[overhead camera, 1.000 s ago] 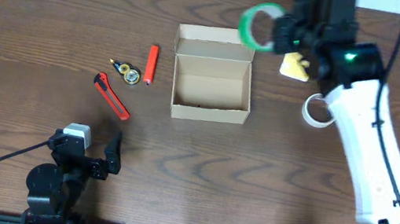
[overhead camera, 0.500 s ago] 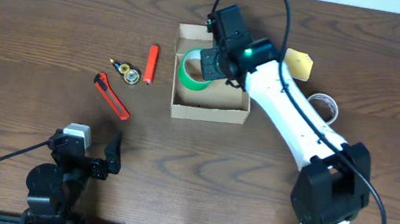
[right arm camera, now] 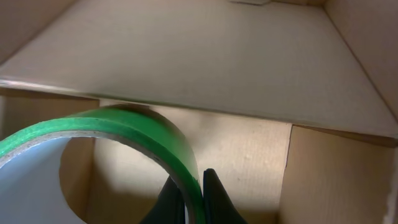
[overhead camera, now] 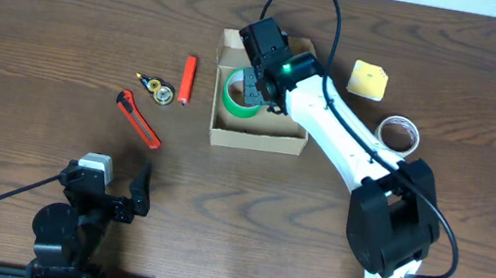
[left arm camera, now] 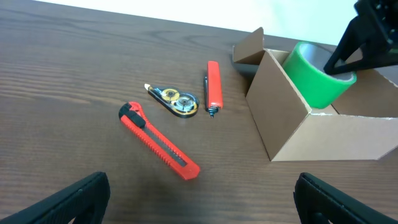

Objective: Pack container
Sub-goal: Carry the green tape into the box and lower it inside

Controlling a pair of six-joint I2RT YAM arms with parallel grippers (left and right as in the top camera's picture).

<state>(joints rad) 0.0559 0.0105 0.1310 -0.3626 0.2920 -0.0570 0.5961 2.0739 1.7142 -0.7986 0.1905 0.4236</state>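
Observation:
The green tape roll (overhead camera: 237, 98) is above the bottom of the box and would come to rest in the box, so my right gripper should open now.
The container (overhead camera: 258, 140) is an open tan cardboard box at the table's middle back, also seen in the left wrist view (left arm camera: 311, 134). My right gripper (overhead camera: 253, 89) is shut on a green tape roll (overhead camera: 237, 98) and holds it inside the box's left part. In the right wrist view the fingers (right arm camera: 191, 198) pinch the roll's wall (right arm camera: 155, 134) above the box floor (right arm camera: 242, 155). The roll sticks out over the box rim in the left wrist view (left arm camera: 317, 78). My left gripper (overhead camera: 120, 201) is open and empty at the near left, its fingers (left arm camera: 199, 199) wide apart.
A red utility knife (overhead camera: 139, 119), a correction tape dispenser (overhead camera: 155, 89) and a red stapler (overhead camera: 187, 80) lie left of the box. A yellow sponge (overhead camera: 368, 80) and a white tape roll (overhead camera: 396, 135) lie to its right.
My right gripper carried the green roll from above the box's back right corner leftward and down into the box. The left arm has not moved.

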